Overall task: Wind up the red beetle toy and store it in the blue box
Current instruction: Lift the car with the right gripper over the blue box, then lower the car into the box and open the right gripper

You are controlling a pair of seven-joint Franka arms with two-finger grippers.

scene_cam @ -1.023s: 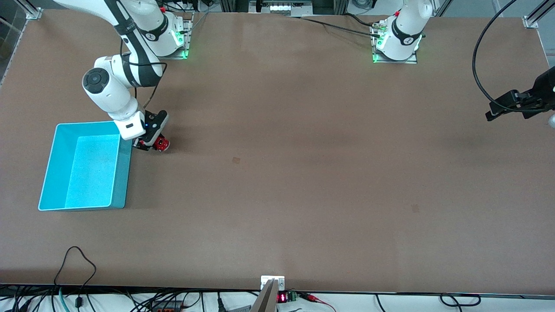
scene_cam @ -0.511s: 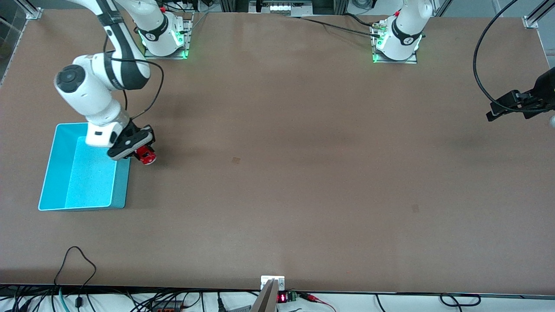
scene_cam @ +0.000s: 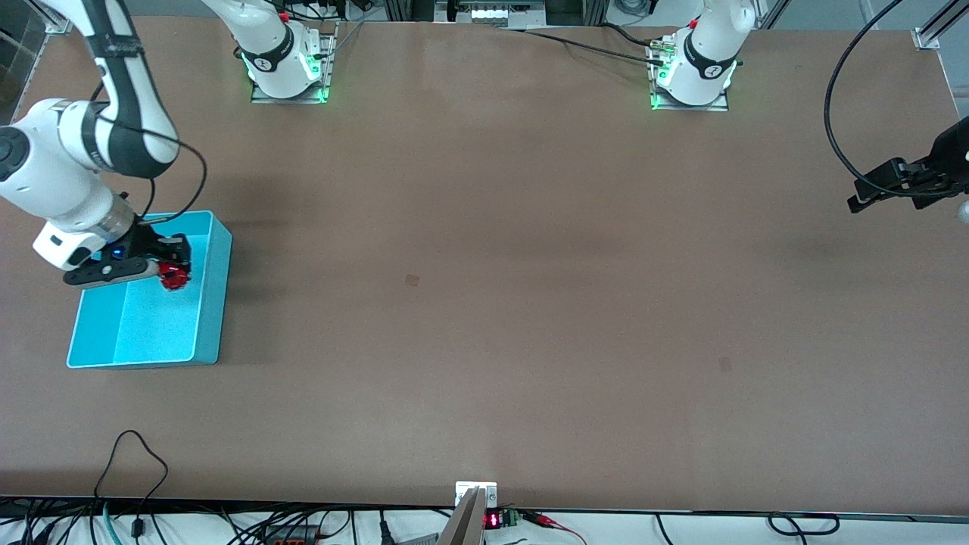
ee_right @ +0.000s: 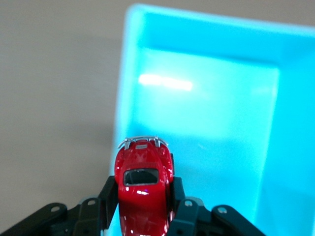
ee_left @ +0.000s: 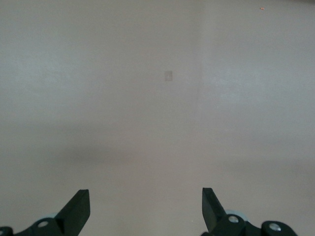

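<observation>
The red beetle toy (ee_right: 144,191) is above the blue box's rim (ee_right: 125,64). My right gripper needs to keep holding the toy until it is about 12 cm lower and about 9 cm farther in over the box, and only then should it let go.
My right gripper (scene_cam: 171,271) is shut on the red beetle toy (scene_cam: 174,275) and holds it in the air over the blue box (scene_cam: 208,303), above the box's end farther from the front camera. In the right wrist view the toy (ee_right: 143,184) sits clamped between the two fingers, tail out, over the box's rim and pale floor (ee_right: 206,123). My left gripper (scene_cam: 859,198) is open and empty, raised over the table at the left arm's end; its wrist view shows both fingertips (ee_left: 78,209) spread wide over bare table.
The blue box stands on the brown table (scene_cam: 484,303) at the right arm's end. A small dark mark (scene_cam: 412,280) lies near the table's middle. Cables (scene_cam: 136,469) trail along the table's edge nearest the front camera.
My right gripper has carried the red beetle toy from the table beside the box, up and across, to a spot over the box. The left arm has not moved.
</observation>
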